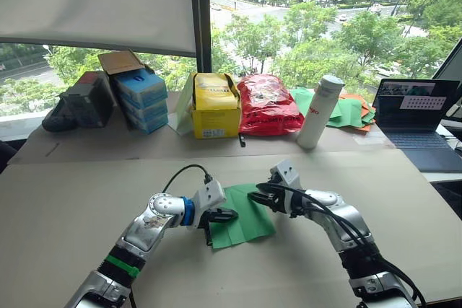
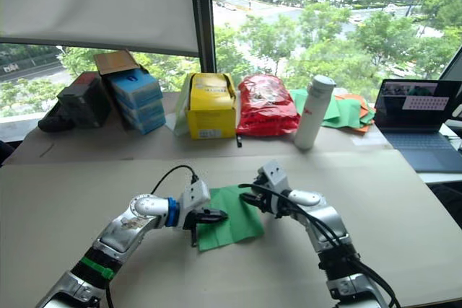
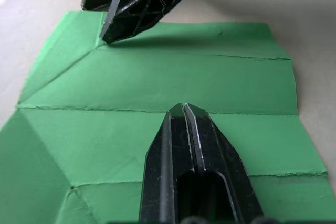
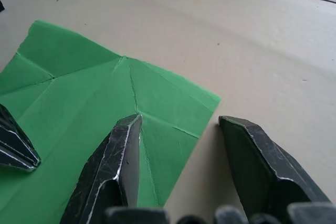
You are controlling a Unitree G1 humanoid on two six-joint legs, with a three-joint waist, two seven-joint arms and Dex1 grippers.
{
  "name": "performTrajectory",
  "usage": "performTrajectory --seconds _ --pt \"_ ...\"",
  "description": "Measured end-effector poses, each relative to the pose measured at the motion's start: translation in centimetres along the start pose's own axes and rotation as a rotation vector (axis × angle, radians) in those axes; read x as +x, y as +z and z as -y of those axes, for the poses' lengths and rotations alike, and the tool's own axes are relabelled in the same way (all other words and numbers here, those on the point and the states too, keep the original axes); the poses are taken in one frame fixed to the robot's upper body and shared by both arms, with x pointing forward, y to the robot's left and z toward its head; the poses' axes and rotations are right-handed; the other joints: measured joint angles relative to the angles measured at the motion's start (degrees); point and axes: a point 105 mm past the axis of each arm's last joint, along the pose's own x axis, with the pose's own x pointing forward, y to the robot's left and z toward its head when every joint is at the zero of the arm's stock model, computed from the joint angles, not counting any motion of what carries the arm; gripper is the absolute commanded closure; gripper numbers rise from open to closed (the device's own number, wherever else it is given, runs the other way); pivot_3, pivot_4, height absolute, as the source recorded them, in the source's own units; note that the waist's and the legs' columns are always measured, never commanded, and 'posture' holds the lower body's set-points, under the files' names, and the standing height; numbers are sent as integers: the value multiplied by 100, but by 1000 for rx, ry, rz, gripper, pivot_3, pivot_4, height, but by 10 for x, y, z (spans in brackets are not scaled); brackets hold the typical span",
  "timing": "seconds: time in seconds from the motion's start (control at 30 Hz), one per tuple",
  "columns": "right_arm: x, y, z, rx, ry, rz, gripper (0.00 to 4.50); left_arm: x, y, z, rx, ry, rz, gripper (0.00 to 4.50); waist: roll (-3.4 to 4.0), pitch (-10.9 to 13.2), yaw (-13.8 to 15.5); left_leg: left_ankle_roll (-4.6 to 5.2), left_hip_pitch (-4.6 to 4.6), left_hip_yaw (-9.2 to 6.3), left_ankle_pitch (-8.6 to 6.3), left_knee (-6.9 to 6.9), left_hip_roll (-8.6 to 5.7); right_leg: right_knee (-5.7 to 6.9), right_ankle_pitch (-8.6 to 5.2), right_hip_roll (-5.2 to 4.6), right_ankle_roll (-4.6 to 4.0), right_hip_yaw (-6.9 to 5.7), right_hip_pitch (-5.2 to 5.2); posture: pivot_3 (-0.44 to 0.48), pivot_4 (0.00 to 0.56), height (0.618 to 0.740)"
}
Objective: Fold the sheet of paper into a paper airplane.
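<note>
The paper airplane needs a folded flap. My right gripper should grab the green sheet by its creased corner tip next.
The sheet of paper is bright green and lies spread out flat on the tan table, marked by straight and diagonal creases. My left gripper is shut, and its joined tips rest on top of the sheet near its left side. My right gripper is open at the sheet's far right corner. One of its fingers is over the paper and the other finger is over bare table just past the edge. The two grippers face each other a short way apart.
Along the back of the table stand a dark bag, blue boxes, a yellow box, a red bag, a white bottle, a pile of green and orange sheets and an open laptop.
</note>
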Motion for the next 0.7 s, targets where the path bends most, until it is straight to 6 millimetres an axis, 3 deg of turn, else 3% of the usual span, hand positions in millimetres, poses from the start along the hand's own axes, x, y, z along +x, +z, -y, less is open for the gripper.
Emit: performTrajectory --seconds 0.43,0.7 --pt "-5 -2 0 0 -29 -6 1887 5 -1 -1 67 -10 3 4500 0 0 -6 15 5 -1 -9 0 2 0 2 -6 3 15 2 0 150 740" --pt "2 -1 -7 46 -4 17 4477 4 -1 0 69 -7 3 4500 0 0 -14 16 4 -1 -9 0 2 -2 2 -5 3 15 1 0 150 740"
